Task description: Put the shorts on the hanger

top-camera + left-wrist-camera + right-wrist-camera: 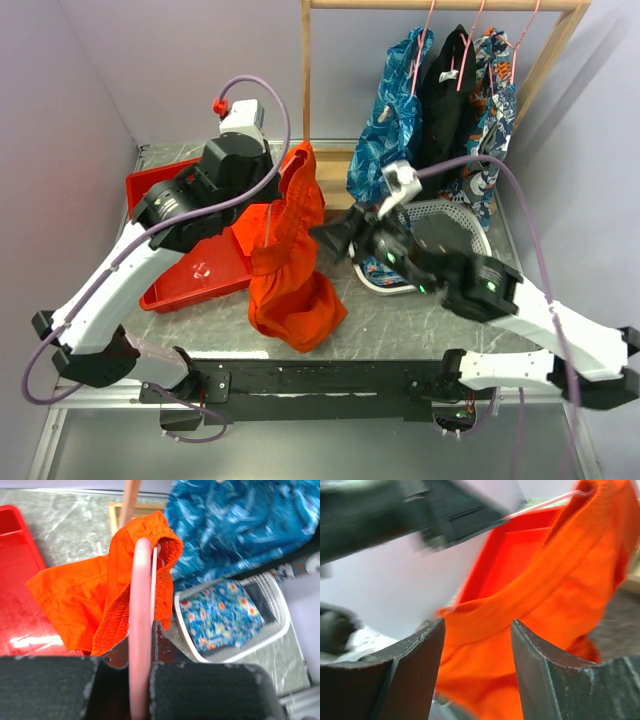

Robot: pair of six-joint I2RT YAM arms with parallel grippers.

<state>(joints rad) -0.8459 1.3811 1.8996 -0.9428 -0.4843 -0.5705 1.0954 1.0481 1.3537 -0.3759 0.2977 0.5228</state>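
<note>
My right gripper will next grab the near edge of the shorts' elastic waistband (pixel 270 261) together with the near end of the hanger (pixel 268 224). Then it should carry the shorts and the hanger to the rack, as both ends of the hanger are already inside the waistband.
The orange-red shorts (pixel 290 260) hang in a long fold over the pink hanger (pixel 141 605), with their lower end resting on the table. My left gripper (pixel 137 640) is shut on the hanger's wire, and the shorts' elastic waistband (pixel 167 542) is bunched over the far end of the hanger. The right gripper (pixel 330 235) stands just right of the hanging shorts. In the right wrist view it (pixel 477 625) is open, and the orange shorts (pixel 540 605) lie just beyond its fingertips, with nothing clamped.
A red bin (pixel 200 280) sits left of the shorts, under the left arm. A white basket (pixel 450 215) holding floral cloth stands at the right. Behind, a wooden rack (pixel 306 80) carries blue patterned garments (pixel 395 120) and a black garment (pixel 445 90).
</note>
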